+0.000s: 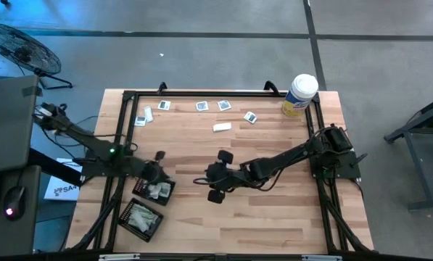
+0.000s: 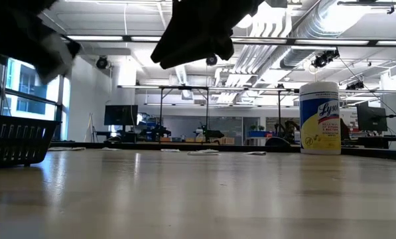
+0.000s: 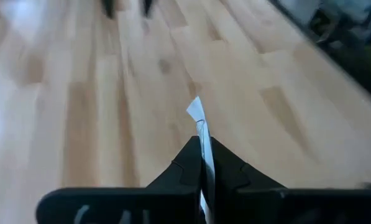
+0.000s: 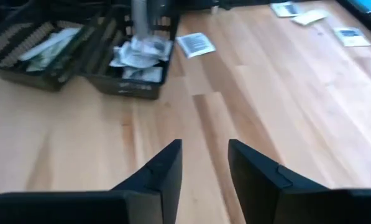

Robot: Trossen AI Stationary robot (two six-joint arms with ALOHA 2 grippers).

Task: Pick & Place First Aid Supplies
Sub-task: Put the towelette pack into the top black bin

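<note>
I need to move the white packet over a tray before my left gripper lets go of it, because the white packet's loose end point(image 3: 197, 109) points over wood outside the black mesh trays.
My left gripper point(image 3: 202, 146) is shut on a thin white packet point(image 3: 196, 112). In the high view it hovers at the far side of the nearer-to-centre black mesh tray point(image 1: 154, 190), which holds several packets point(image 4: 138, 53). My right gripper point(image 4: 204, 163) hangs open with nothing between its fingers, over bare wood at mid-table point(image 1: 205, 179), pointing toward the trays. A square grey-white packet point(image 4: 197, 43) shows on the wood beside that tray. More first aid supplies lie flat along the far edge point(image 1: 201, 106), point(image 1: 224, 105), point(image 1: 251, 117), point(image 1: 222, 127). My left gripper pinches the white packet edge-on between its two fingers, and the packet's free end point(image 3: 197, 118) sticks out past the fingertips. The packet is lifted clear of the table. Its other end is hidden between the fingers.
A second mesh tray point(image 1: 142, 220) with packets stands near the front left corner. A white canister with a yellow label point(image 1: 300, 94) stands at the far right corner. Black frame rails point(image 1: 201, 93) run around the table. Bare wood lies between the trays and the far row.
</note>
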